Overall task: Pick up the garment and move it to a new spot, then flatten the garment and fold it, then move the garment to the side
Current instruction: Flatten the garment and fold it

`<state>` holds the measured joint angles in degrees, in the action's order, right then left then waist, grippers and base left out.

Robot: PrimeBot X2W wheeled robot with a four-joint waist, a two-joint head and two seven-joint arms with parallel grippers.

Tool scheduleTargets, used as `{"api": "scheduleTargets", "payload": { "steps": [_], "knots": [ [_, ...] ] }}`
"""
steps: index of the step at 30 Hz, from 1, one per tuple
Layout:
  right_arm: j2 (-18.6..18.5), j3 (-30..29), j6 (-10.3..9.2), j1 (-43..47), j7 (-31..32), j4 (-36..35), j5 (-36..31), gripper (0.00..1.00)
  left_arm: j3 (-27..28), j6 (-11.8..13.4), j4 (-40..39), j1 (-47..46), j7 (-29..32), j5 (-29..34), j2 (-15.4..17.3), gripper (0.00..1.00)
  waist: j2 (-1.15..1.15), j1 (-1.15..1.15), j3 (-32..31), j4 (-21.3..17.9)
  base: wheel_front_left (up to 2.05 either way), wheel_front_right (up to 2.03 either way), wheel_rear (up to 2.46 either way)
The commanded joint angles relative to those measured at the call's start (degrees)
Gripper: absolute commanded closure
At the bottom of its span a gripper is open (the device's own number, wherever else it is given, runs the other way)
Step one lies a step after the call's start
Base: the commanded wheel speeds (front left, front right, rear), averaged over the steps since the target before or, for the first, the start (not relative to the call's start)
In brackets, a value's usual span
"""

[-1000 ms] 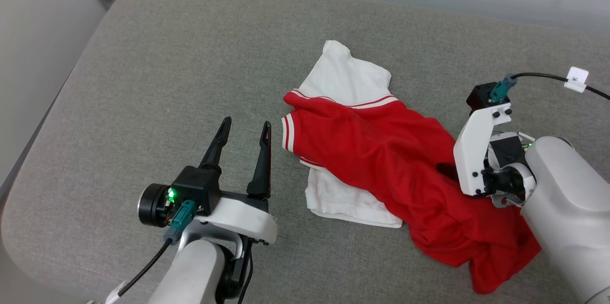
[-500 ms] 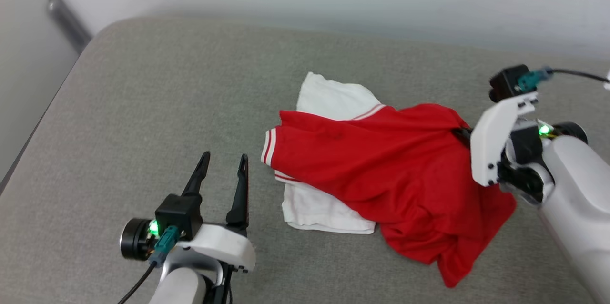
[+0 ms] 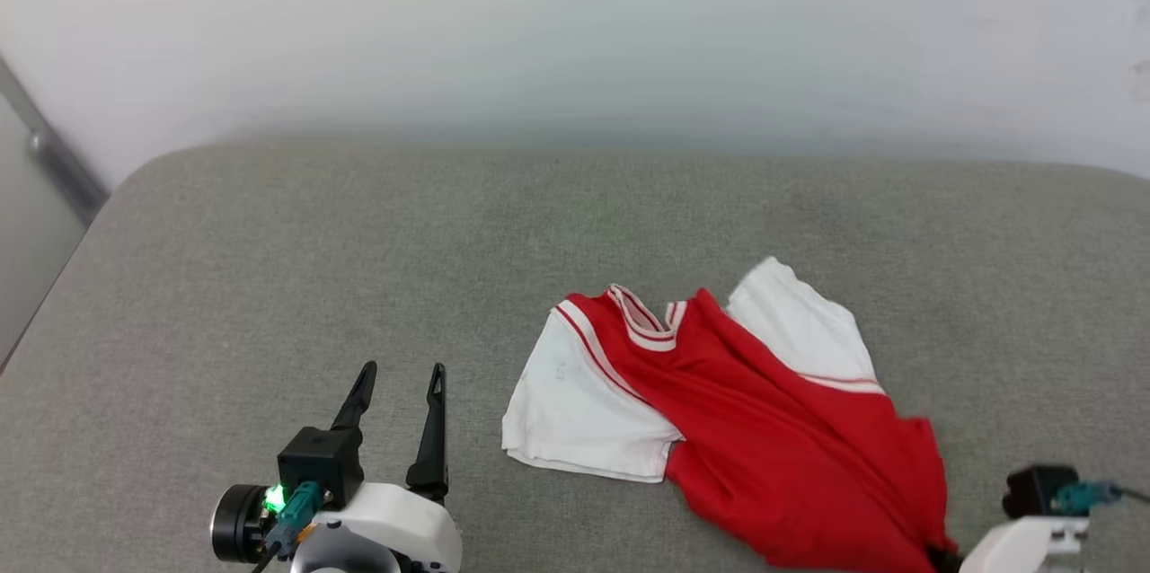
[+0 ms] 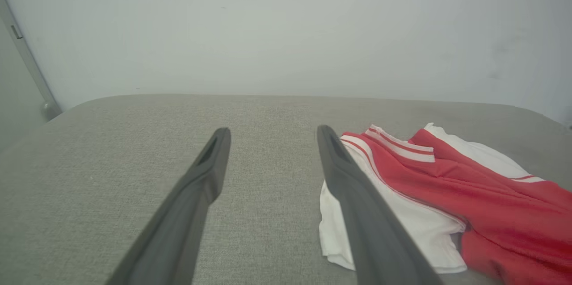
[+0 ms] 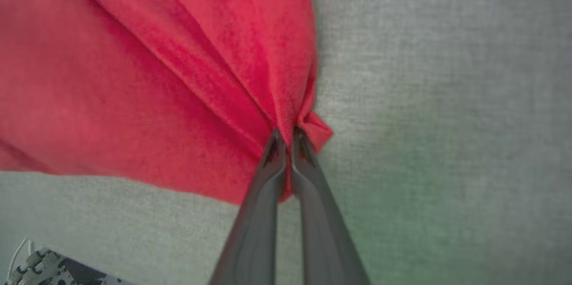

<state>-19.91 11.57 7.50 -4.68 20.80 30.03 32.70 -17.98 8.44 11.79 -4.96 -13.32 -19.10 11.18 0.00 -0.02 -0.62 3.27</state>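
Observation:
Next, the left gripper takes hold of the white sleeve by its cuff corner to help lift the garment and spread it out flat.
The garment, a red jersey T-shirt with white sleeves and a striped collar, lies spread on the grey cushion, collar toward the wall. In the right wrist view my right gripper is shut on a pinched fold of the garment near its red hem. Part of the right wrist peeks in at the head view's lower right corner. My left gripper stands open over bare cushion left of the shirt. The left wrist view has the garment just right of my left gripper.
A pale wall rises behind the cushion's far edge. A grey metal bar runs down at the far left. Bare cushion stretches to the left and behind the shirt.
The right gripper shut on the red hem and pulled it toward me, and the shirt has opened out with collar and both white sleeves showing. The head camera tilted up. The left gripper stayed open.

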Motion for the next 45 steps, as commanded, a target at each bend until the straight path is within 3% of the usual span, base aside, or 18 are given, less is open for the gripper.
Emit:
{"api": "scheduleTargets", "payload": {
  "steps": [1, 3, 4, 5, 6, 9, 18, 27, 31, 39, 45],
  "knots": [
    [1.11, 0.30, -0.01, 2.66, 1.23, 0.51, -1.23, 1.00, 0.06, 0.16, -0.20, 0.45, -0.01, -0.30, 0.30, 0.00, 0.00, 0.02, -0.40, -0.44, 0.00, 0.00, 0.00],
    [4.69, -2.06, -0.01, 8.42, 3.46, -2.21, -2.54, 1.00, -0.04, 0.16, -0.45, 0.93, 0.33, -0.26, 0.45, 0.00, 0.00, 0.02, -0.57, -0.54, 0.00, 0.00, 0.00],
    [7.73, -3.68, -0.01, 12.71, 5.44, -5.35, -4.41, 0.61, -0.17, 0.42, -0.76, 1.23, 0.57, -0.27, 0.48, 0.00, 0.00, 0.02, -0.74, -0.65, 0.00, 0.00, 0.00],
    [7.73, -3.68, -0.01, 12.71, 5.44, -5.35, -4.41, 0.61, -0.17, 0.42, -0.76, 1.23, 0.57, -0.27, 0.48, 0.00, 0.00, 0.02, -0.74, -0.65, 0.00, 0.00, 0.00],
    [9.05, -4.46, -0.01, 14.16, 6.14, -6.95, -5.30, 0.00, -0.19, 0.55, -0.85, 1.32, 0.77, -0.31, 0.62, 0.00, 0.00, 0.02, -0.82, -0.72, 0.00, 0.00, 0.00],
    [11.37, -7.63, -0.01, 15.82, 5.38, -12.87, -8.93, 0.00, -0.23, 0.69, -1.17, 1.58, 1.04, -0.49, 0.91, 0.00, 0.00, 0.02, -0.99, -0.84, 0.00, 0.00, 0.00],
    [14.96, -15.82, -0.01, 13.70, -10.99, -28.01, -16.86, 0.00, 0.04, 1.76, -1.98, 2.58, 1.97, -0.63, 1.95, 0.00, 0.00, 0.02, -1.60, -1.28, 0.00, 0.00, 0.00],
    [15.86, -14.01, -0.01, 10.70, -18.03, -33.64, -20.87, 0.00, 0.46, 2.16, -2.89, 2.59, 4.38, -1.15, 3.46, 0.00, 0.00, 0.02, -1.80, -2.48, 0.00, 0.00, 0.00],
    [15.98, -13.39, -0.01, 9.12, -17.72, -34.62, -21.68, 0.00, -1.19, 0.22, -2.33, -1.09, 9.54, -1.09, 4.70, 0.00, 0.00, 0.02, -0.66, -2.97, 0.00, 0.00, 0.00],
    [16.35, -13.24, -0.01, 7.87, -16.80, -36.91, -22.36, 0.00, -6.44, -7.35, 1.34, -9.78, 30.34, -4.79, 6.62, 0.00, 0.00, 0.02, 3.61, -4.46, 0.00, 0.00, 0.00],
    [16.59, -12.19, -0.01, 6.12, -16.65, -37.63, -22.62, 0.00, -9.56, -11.69, 4.65, -14.58, 41.11, -7.28, 6.88, 0.00, 0.00, 0.02, 7.64, -5.88, 0.00, 0.00, 0.00]
  ]
}}
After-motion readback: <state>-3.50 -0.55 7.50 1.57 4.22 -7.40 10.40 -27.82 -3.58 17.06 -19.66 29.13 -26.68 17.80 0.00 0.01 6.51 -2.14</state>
